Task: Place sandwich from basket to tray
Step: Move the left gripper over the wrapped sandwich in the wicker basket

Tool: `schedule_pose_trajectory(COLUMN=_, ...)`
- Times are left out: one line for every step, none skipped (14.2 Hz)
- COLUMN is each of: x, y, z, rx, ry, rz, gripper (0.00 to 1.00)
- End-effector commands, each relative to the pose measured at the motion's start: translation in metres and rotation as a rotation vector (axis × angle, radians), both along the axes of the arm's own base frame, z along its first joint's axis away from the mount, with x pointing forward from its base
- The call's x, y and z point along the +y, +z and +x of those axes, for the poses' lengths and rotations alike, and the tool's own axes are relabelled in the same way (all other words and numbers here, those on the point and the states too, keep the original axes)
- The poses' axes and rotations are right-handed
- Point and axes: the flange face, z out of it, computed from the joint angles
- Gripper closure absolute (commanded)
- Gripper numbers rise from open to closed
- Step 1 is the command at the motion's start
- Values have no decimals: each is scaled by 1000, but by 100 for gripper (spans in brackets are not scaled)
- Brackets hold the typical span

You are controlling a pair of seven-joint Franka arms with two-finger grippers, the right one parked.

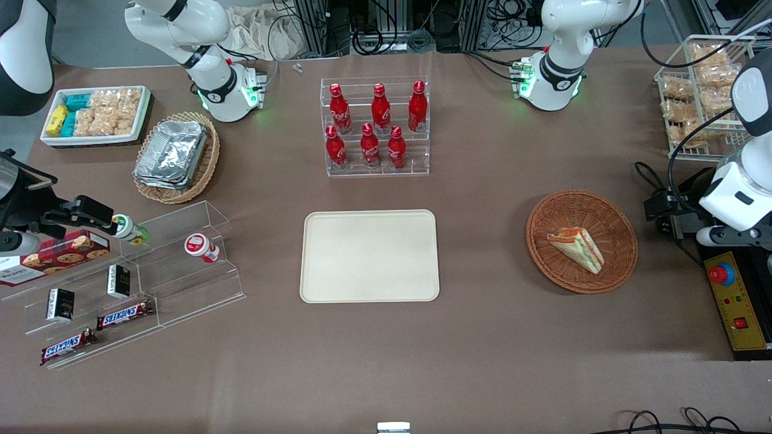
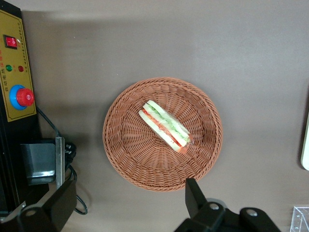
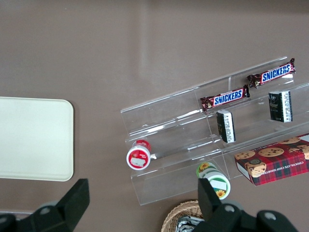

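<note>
The sandwich has to go from the basket onto the cream tray, so the robot's left gripper should next grab the sandwich by its orange-tipped end.
The sandwich, a pale wedge with orange and green layers, lies on its side in the round reddish-brown basket. My left gripper hangs high over the table just off the basket's rim, on the side toward the working arm's end. It is open, with its black fingers spread wide and nothing between them. The left arm's wrist shows beside the basket in the front view. The cream tray lies flat mid-table with nothing on it.
A yellow control box with a red button and cables lie close to the basket. A rack of red bottles stands farther back than the tray. An acrylic snack shelf, a tan foil basket and a white bin sit toward the parked arm's end.
</note>
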Motion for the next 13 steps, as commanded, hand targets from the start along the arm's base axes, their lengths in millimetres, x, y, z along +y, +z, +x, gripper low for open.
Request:
schedule_pose_trajectory(x=-2, y=7, z=-1, rx=8, ry=21, rz=18, gripper=0)
schedule_pose_trajectory(x=-2, y=7, z=-1, rx=7, ry=23, rz=16, gripper=0)
schedule_pose_trajectory(x=-2, y=6, z=-1, rx=8, ry=21, rz=16, gripper=0)
schedule_pose_trajectory(x=-2, y=3, z=-1, rx=16, ry=21, rz=17, gripper=0)
schedule_pose_trajectory(x=-2, y=-3, z=-1, rx=25, ry=22, rz=15, gripper=0)
schedule_pose_trajectory(x=1, y=-16, z=-1, rx=44, ry=63, rz=12, gripper=0)
schedule_pose_trajectory(x=2, y=-25, z=1, rx=54, ry=161, rz=15, gripper=0)
schedule_pose_trajectory(x=1, y=-37, z=2, rx=65, ry=228, rz=25, gripper=0)
schedule_pose_trajectory(x=0, y=-50, z=-2, rx=67, ry=242, rz=30, gripper=0)
schedule_pose_trajectory(x=-3, y=-66, z=-8, rx=68, ry=252, rz=32, gripper=0)
schedule_pose_trajectory(x=-4, y=-78, z=-12, rx=63, ry=311, rz=37, gripper=0)
schedule_pose_trajectory(x=-5, y=-92, z=-15, rx=68, ry=428, rz=47, gripper=0)
schedule_pose_trajectory(x=-8, y=-106, z=-16, rx=75, ry=511, rz=54, gripper=0)
